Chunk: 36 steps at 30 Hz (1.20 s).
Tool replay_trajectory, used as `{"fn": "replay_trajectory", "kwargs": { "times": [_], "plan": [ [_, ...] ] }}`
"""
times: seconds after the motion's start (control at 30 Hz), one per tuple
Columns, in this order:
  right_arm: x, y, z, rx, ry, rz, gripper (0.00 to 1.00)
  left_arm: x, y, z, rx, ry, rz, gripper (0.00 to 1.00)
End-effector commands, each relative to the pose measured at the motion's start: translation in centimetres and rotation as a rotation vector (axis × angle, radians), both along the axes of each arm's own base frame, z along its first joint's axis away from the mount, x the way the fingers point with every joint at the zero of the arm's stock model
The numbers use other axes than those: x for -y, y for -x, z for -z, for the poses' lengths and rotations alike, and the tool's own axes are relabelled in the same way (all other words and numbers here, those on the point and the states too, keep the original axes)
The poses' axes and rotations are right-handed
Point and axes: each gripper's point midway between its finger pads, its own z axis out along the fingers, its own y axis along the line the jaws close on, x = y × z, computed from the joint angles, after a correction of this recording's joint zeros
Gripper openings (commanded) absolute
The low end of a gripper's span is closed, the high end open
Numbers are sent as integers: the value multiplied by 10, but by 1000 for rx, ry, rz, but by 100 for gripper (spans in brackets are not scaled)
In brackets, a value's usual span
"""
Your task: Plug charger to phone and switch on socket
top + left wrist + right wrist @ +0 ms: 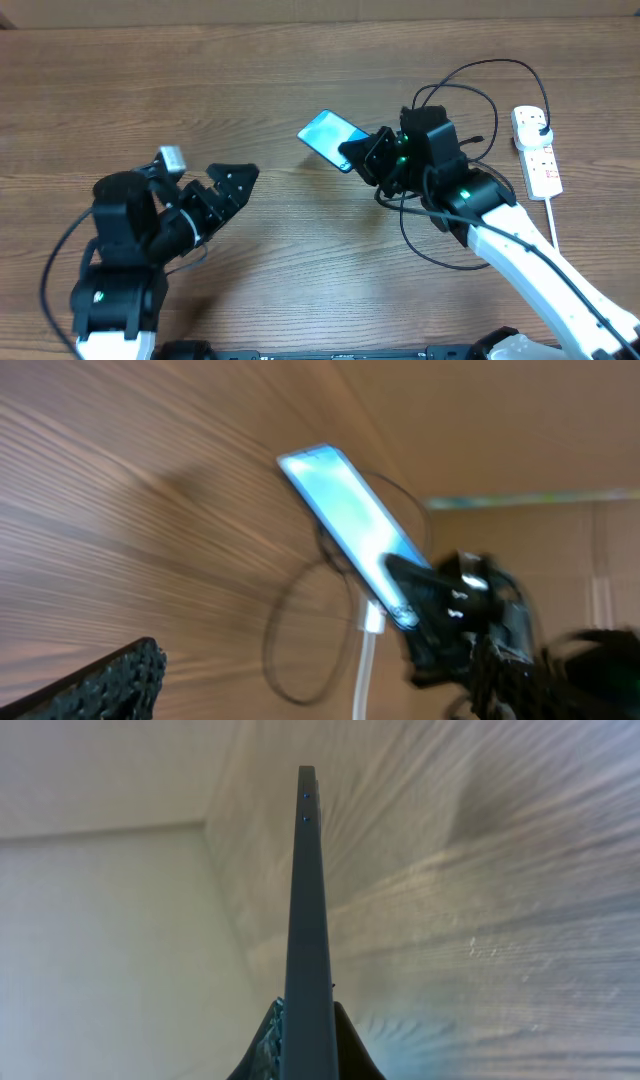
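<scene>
My left gripper is to grab the phone next by its long side opposite my right gripper. This keeps the phone's short end free to plug the charger.
The phone, slim with a light blue screen, is lifted off the table and tilted. My right gripper is shut on its right end. In the right wrist view the phone shows edge-on between both fingers. The left wrist view has the phone ahead, with the right gripper at its lower end. My left gripper is open and holds nothing, a hand's width left of the phone. The charger loops in black behind and under the right arm. Its connector tip lies on the table just right of the right gripper. The socket lies at the far right.
The socket's thick white cord runs toward the front edge beside the right arm. A loop of black cable lies on the wood under the right forearm. Bare wooden table lies between the two arms.
</scene>
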Motion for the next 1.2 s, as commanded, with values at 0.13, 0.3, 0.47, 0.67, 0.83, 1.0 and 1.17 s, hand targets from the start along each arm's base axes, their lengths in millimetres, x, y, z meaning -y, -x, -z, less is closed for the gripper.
{"fn": "replay_trajectory", "kwargs": {
  "times": [0.13,0.3,0.47,0.67,0.83,1.0,1.17],
  "plan": [
    [-28,19,1,-181,-182,-112,4,38,-16,16,-156,266,139,97],
    [-34,22,-7,-221,-244,-114,4,54,-25,36,-248,297,170,94],
    [-32,17,-6,-244,-250,-63,4,61,-30,52,-334,320,157,90],
    [-43,26,-6,-320,-284,-45,4,63,-46,49,-292,321,120,74],
    [-54,37,-7,-358,-300,-55,4,62,-52,53,-318,322,41,73],
    [-62,42,-8,-359,-300,-66,4,63,-54,56,-333,316,8,64],
    [-62,42,-8,-358,-300,-66,4,58,-58,59,-370,342,-65,58]
  ]
}}
